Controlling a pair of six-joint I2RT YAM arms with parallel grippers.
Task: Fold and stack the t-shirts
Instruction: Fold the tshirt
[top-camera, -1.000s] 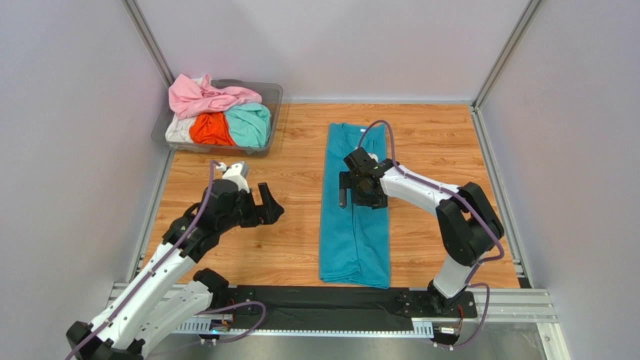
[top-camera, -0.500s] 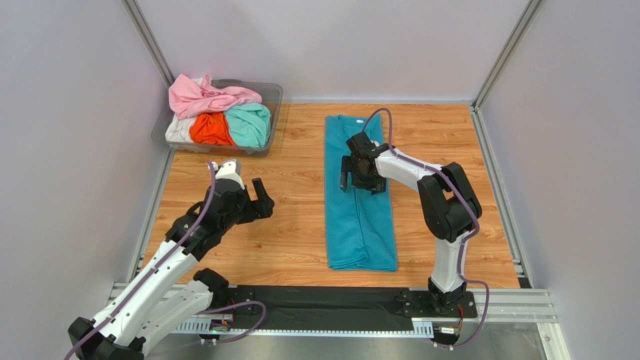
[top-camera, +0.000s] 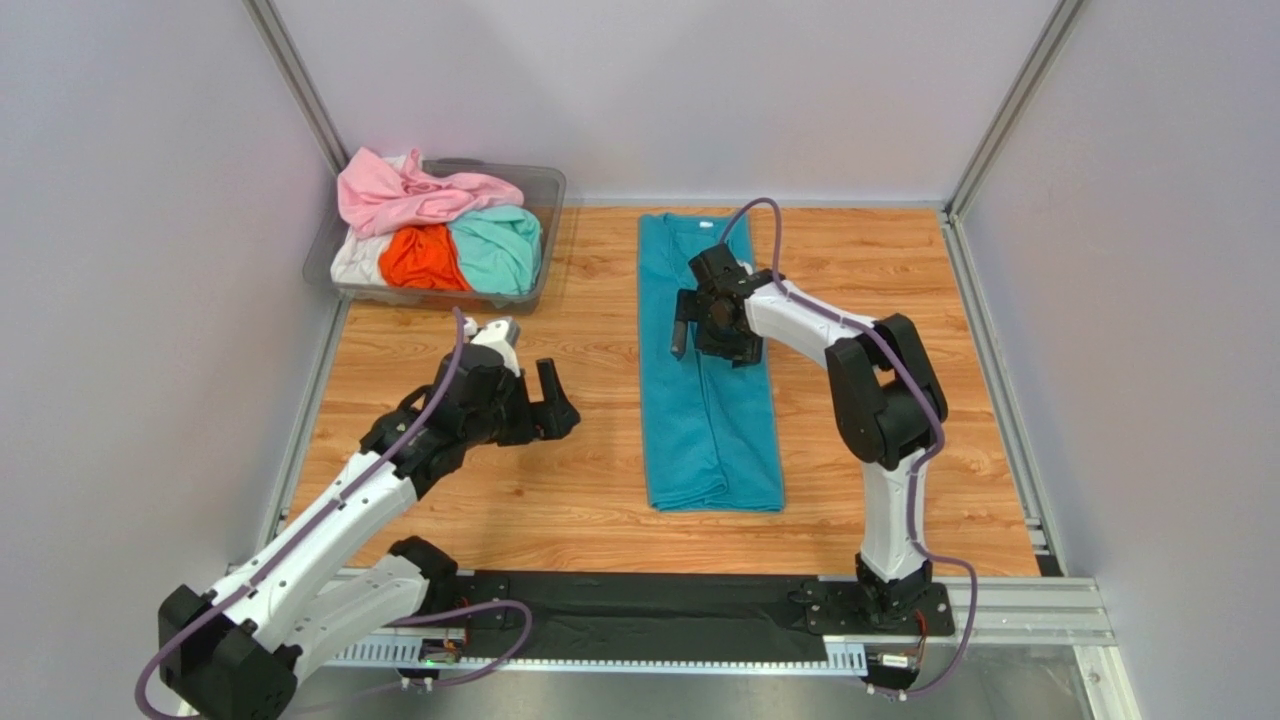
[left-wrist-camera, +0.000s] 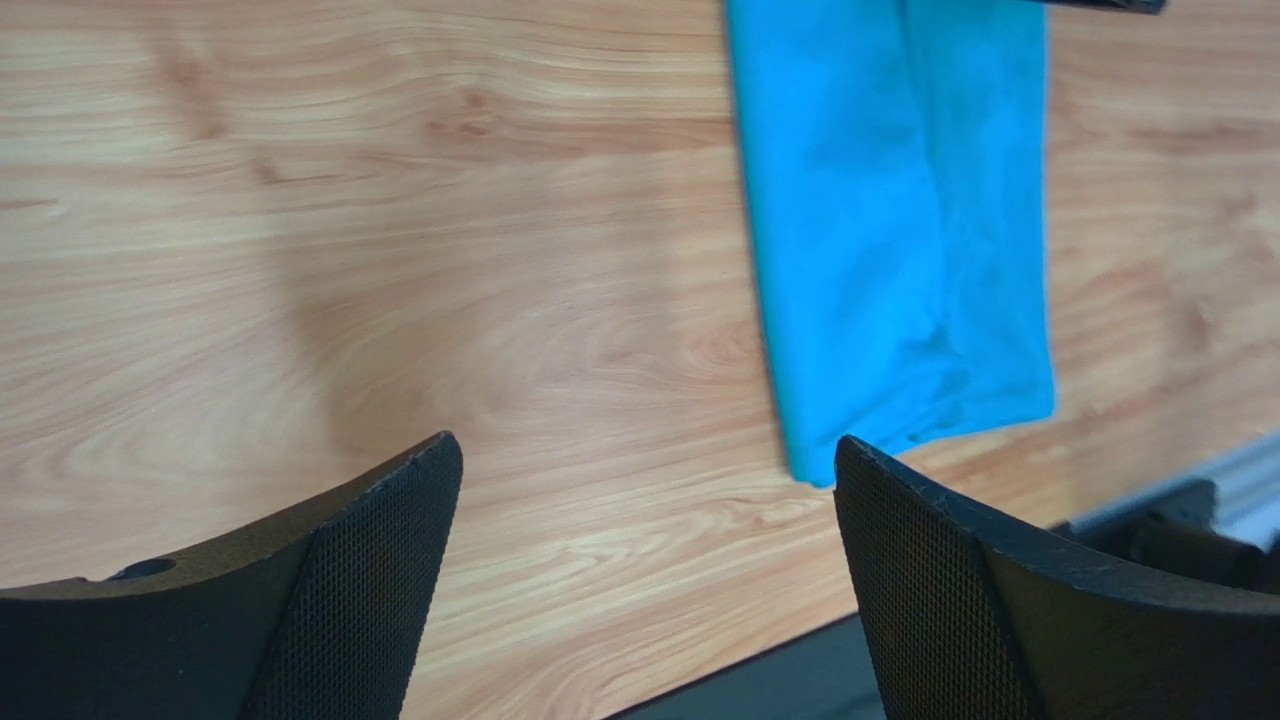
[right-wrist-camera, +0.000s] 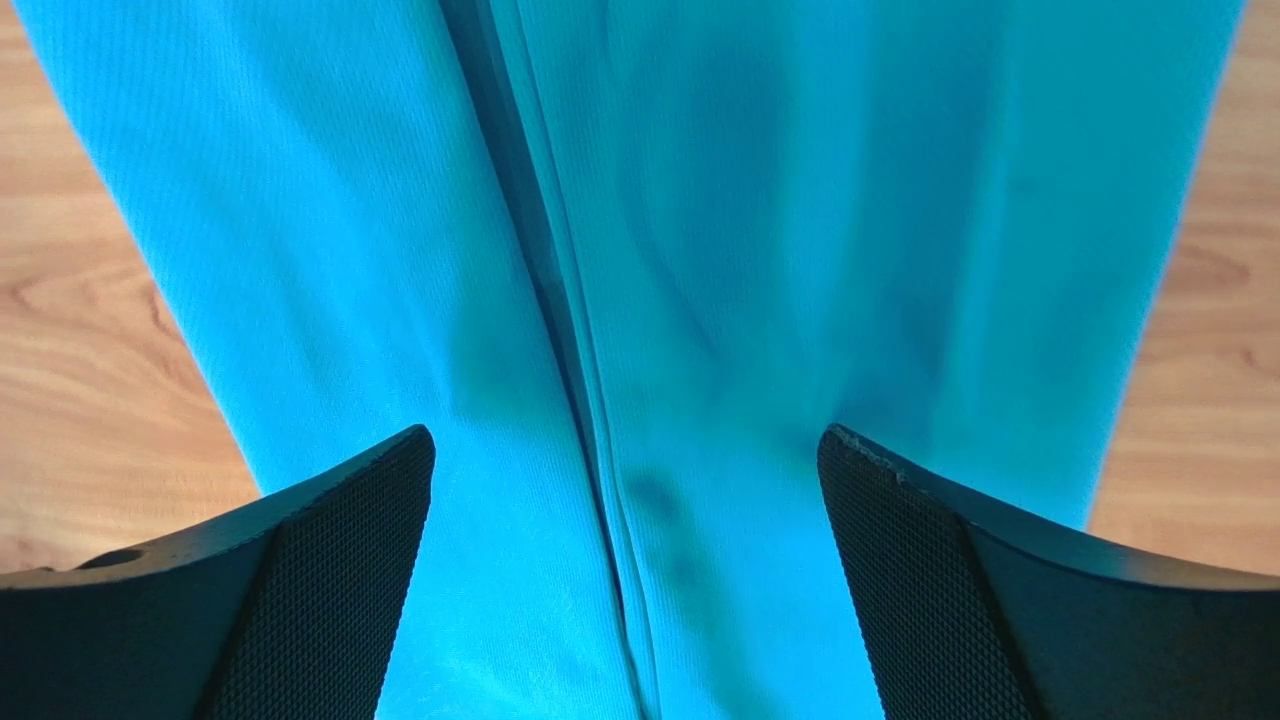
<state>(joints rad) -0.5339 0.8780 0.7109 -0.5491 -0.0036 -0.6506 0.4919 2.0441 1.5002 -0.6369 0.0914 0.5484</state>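
I should grab the near-end corner on my left gripper's side with that gripper to fold the teal-blue t-shirt (top-camera: 706, 405), and leave the other near-end corner for my right gripper.
A teal-blue t-shirt (top-camera: 706, 405), folded lengthwise into a long narrow strip, lies on the wooden table; its centre fold shows in the right wrist view (right-wrist-camera: 902, 225). My right gripper (top-camera: 706, 330) is down over the strip's far half, open, with its jaws spread across the fold (right-wrist-camera: 624, 443). My left gripper (top-camera: 538, 416) hovers open over bare wood left of the shirt, nothing between its fingers (left-wrist-camera: 643, 450); the shirt's near end (left-wrist-camera: 902, 255) lies ahead to its right. Pink (top-camera: 406, 192), orange (top-camera: 421, 258), mint (top-camera: 499, 248) and white (top-camera: 358, 264) t-shirts sit crumpled in the tub.
The clear plastic tub (top-camera: 550, 186) stands at the far left corner against the wall. Metal frame rails (top-camera: 984, 353) border the table on the right and left. A black mounting strip (top-camera: 661, 600) runs along the near edge between the arm bases.
The teal shirt has slid away from the arms and slightly left, along with my right gripper on it. My left gripper has moved right, closer to the shirt.
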